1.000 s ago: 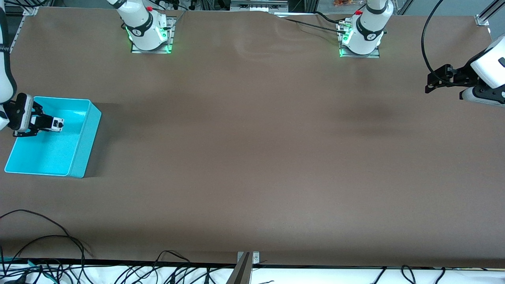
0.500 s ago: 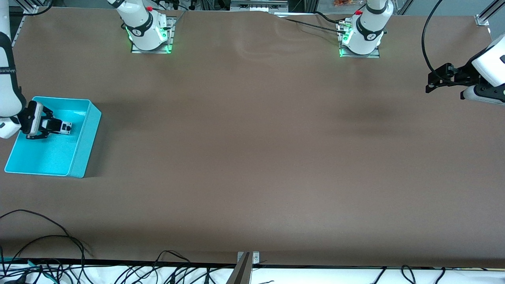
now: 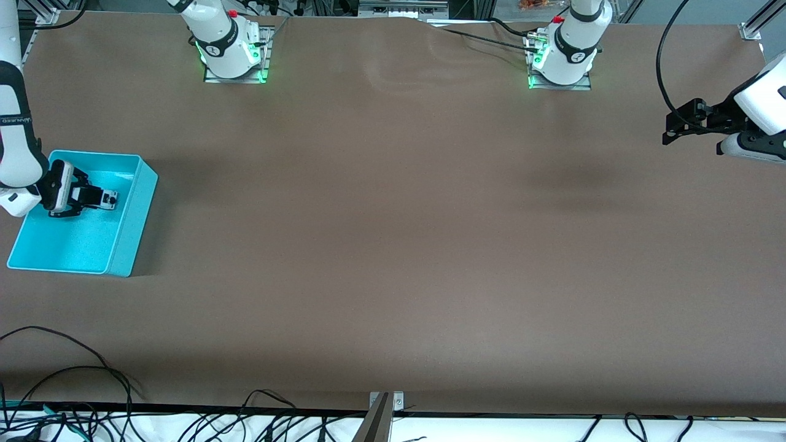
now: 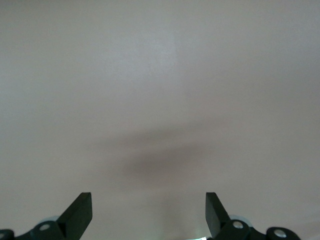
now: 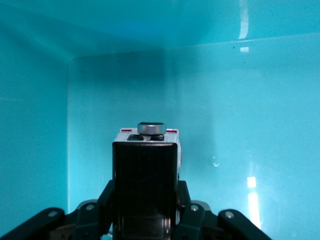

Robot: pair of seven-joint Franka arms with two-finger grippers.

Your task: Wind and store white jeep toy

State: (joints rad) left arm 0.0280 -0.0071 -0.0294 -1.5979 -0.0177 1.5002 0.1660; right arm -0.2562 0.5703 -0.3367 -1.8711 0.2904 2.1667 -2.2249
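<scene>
My right gripper opens now, since the white jeep toy [image 3: 108, 200] sits low inside the turquoise bin [image 3: 126, 236] and would rest there.
My right gripper [image 3: 95, 199] is shut on the white jeep toy [image 3: 108, 200] and holds it inside the turquoise bin [image 3: 126, 236] at the right arm's end of the table. In the right wrist view the jeep toy [image 5: 145, 165] shows its black roof and a spare wheel on its tail, with the bin's wall [image 5: 250, 95] close around it. My left gripper [image 3: 674, 130] hangs open over bare table at the left arm's end. The left wrist view shows its fingertips [image 4: 80, 210] wide apart with nothing between them.
Both arm bases [image 3: 232, 49] stand along the table's edge farthest from the front camera. Loose cables [image 3: 73, 368] lie at the edge nearest the front camera, and a cable [image 3: 660, 61] loops near the left gripper. The brown tabletop [image 3: 393, 245] stretches between the bin and the left arm.
My right gripper has moved with the jeep toy toward the middle of the bin and sunk lower into it. The left arm has barely moved.
</scene>
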